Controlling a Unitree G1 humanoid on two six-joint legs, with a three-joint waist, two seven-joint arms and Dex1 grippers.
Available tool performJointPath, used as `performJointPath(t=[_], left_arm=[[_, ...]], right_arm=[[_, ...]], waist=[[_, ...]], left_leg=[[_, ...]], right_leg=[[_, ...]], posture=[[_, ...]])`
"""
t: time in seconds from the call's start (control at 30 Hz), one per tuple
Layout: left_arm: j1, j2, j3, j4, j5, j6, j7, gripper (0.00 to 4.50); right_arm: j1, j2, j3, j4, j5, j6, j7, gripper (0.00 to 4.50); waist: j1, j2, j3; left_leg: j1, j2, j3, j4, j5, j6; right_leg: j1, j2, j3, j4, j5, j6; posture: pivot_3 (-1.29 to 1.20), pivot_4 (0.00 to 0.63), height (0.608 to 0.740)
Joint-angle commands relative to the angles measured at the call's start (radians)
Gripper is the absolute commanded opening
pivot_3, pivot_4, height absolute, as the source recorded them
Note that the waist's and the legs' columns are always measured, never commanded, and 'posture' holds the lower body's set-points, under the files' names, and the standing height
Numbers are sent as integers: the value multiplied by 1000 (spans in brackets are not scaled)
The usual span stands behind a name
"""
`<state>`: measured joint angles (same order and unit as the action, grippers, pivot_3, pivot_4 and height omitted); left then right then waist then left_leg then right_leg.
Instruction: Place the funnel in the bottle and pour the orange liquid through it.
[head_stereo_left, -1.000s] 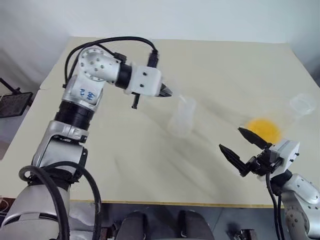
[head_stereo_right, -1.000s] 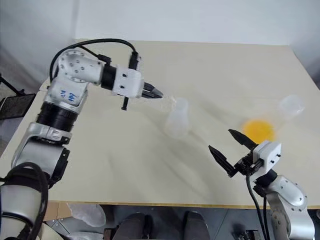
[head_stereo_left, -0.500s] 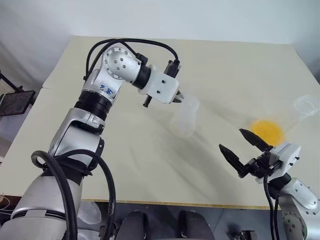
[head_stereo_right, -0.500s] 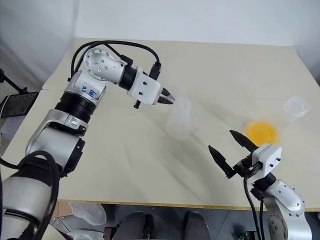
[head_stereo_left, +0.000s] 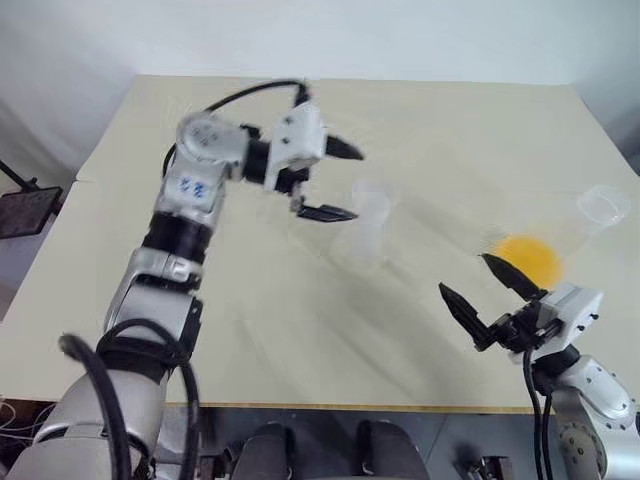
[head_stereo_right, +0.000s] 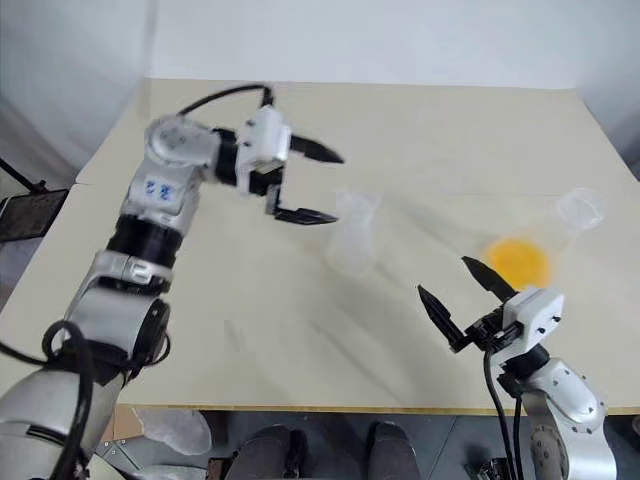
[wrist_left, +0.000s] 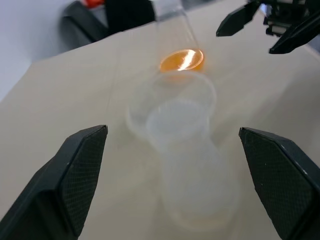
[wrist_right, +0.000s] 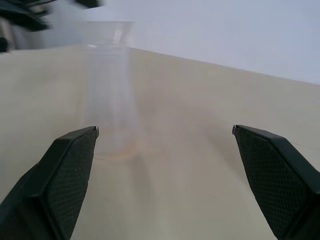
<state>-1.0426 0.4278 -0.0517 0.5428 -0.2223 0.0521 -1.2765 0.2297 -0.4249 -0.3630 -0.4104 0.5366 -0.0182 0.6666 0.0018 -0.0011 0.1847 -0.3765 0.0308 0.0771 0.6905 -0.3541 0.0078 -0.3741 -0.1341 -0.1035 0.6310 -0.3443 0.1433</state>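
Note:
My right gripper is going to pick up the flask by its narrower neck (head_stereo_left: 594, 214) next, because the flask gets wide at its base around the orange pool (head_stereo_left: 530, 261). Then it can pour.
The clear conical bottle (head_stereo_left: 362, 238) stands mid-table, and the clear funnel (wrist_left: 170, 102) sits in its mouth; the funnel's flared rim (wrist_right: 107, 27) tops the bottle (wrist_right: 110, 100) in the right wrist view. My left gripper (head_stereo_left: 340, 182) is open just left of the bottle's top. Its fingers stand on either side of the funnel without touching it and hold nothing. The orange liquid (head_stereo_left: 528, 257) pools in a second clear flask (head_stereo_left: 603, 207) at the right and also shows as the orange liquid (wrist_left: 181, 59) behind the bottle. My right gripper (head_stereo_left: 465, 278) hangs open and empty in front of that flask.
The beige table (head_stereo_left: 250, 300) has free room at the left and the back. A dark stand (head_stereo_left: 25, 205) sits off the table's left edge. The table's front edge (head_stereo_left: 330, 404) runs close below my right gripper.
My left gripper, shut beside the bottle's mouth a second ago, has rolled and opened wide. The funnel stays in the bottle. The right gripper has kept its place.

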Motion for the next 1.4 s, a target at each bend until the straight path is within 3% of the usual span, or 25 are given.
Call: performJointPath(t=[0.03, 0.27, 0.47, 0.67, 1.03, 1.4], left_arm=[[119, 37, 112, -152, -88, 48, 80, 4428], [416, 108, 202, -353, -144, 87, 142, 4428], [596, 166, 198, -486, -201, 157, 106, 4428], [626, 153, 196, -545, -227, 181, 146, 4428], [666, 138, 196, -668, -317, 268, 189, 4428], [685, 120, 188, -717, -328, 273, 227, 4428]], right_arm=[[59, 25, -106, -68, 58, -24, -51, 4500], [220, 110, -275, -76, 114, -82, -97, 4500], [238, 166, -334, 10, 120, -118, -135, 4500], [140, 146, -316, 61, 88, -99, -204, 4500], [-253, -21, -238, 230, 49, 91, -339, 4500], [-438, -88, -191, 386, -12, 140, -359, 4500]], waist=[[2, 0, 0], [15, 0, 0], [12, 1, 0], [11, 2, -1], [-4, 4, -2], [-4, 4, -2]], left_leg=[[0, 0, -3, 0, 0, 0], [0, -1, -5, 2, 0, 0], [3, -1, -3, 1, 0, 0], [6, 0, -3, 1, 0, 0], [6, 0, 0, 1, 0, 0], [5, -1, 2, 1, 0, 0]], right_leg=[[0, 0, 0, 0, 0, 0], [2, -1, 0, 1, 0, 0], [4, -1, 2, 0, 0, 0], [6, -1, 3, 0, 0, 0], [3, -1, 6, 5, 0, -1], [1, -2, 7, 5, 0, -1]], posture=[[0, 150, 740], [0, 150, 740], [0, 150, 740], [0, 150, 740], [0, 150, 740], [0, 150, 740]])
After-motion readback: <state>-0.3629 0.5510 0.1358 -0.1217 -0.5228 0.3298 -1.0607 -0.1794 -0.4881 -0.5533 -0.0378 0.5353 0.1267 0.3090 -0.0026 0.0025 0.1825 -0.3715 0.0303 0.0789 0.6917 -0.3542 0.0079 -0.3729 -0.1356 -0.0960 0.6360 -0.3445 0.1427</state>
